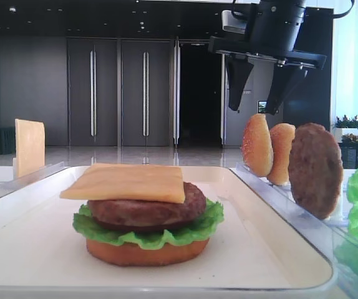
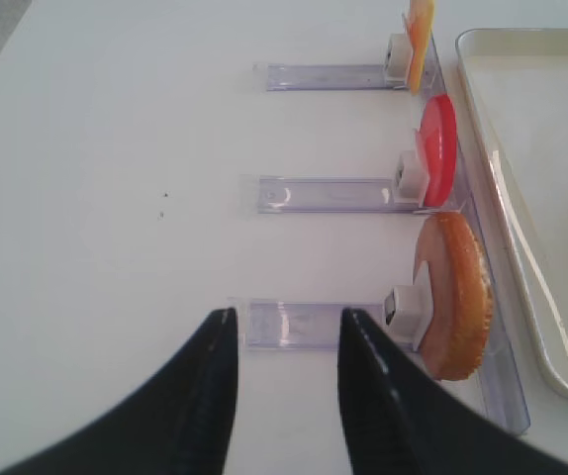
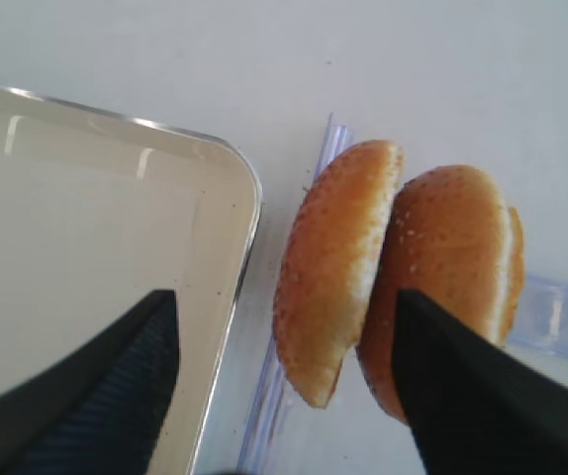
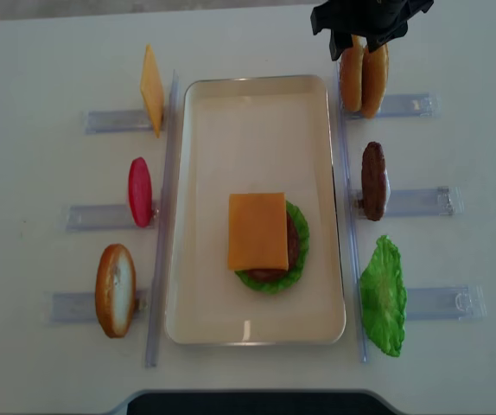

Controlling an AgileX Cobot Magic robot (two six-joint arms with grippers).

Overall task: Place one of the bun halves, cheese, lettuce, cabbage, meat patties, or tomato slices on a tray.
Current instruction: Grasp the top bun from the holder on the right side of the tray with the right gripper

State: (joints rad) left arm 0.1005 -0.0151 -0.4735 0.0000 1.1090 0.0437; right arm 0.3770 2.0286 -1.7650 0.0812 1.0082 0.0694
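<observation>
My right gripper is to grab the sesame-seeded bun half by its rounded edge next. The bun half should then go on top of the stacked cheese and patty (image 4: 258, 232) on the tray (image 4: 192, 207).
Two sesame bun halves (image 4: 362, 78) stand on edge in a rack at the far right, beside the white tray (image 4: 192, 207). My right gripper (image 4: 362, 41) hangs open just above them. In the right wrist view its fingers (image 3: 116, 396) straddle the nearer bun half (image 3: 335, 267); the other bun half (image 3: 452, 247) sits partly behind the right finger. Nothing is held. On the tray a bun base, lettuce, meat patty and cheese (image 4: 257, 230) are stacked. My left gripper (image 2: 286, 319) is open over the table, next to a bun base (image 2: 457, 297).
Right racks hold a meat patty (image 4: 373, 180) and a lettuce leaf (image 4: 384, 296). Left racks hold a cheese slice (image 4: 151, 89), a tomato slice (image 4: 140, 191) and a bun base (image 4: 115, 290). The clear rack rails run along both long sides of the tray.
</observation>
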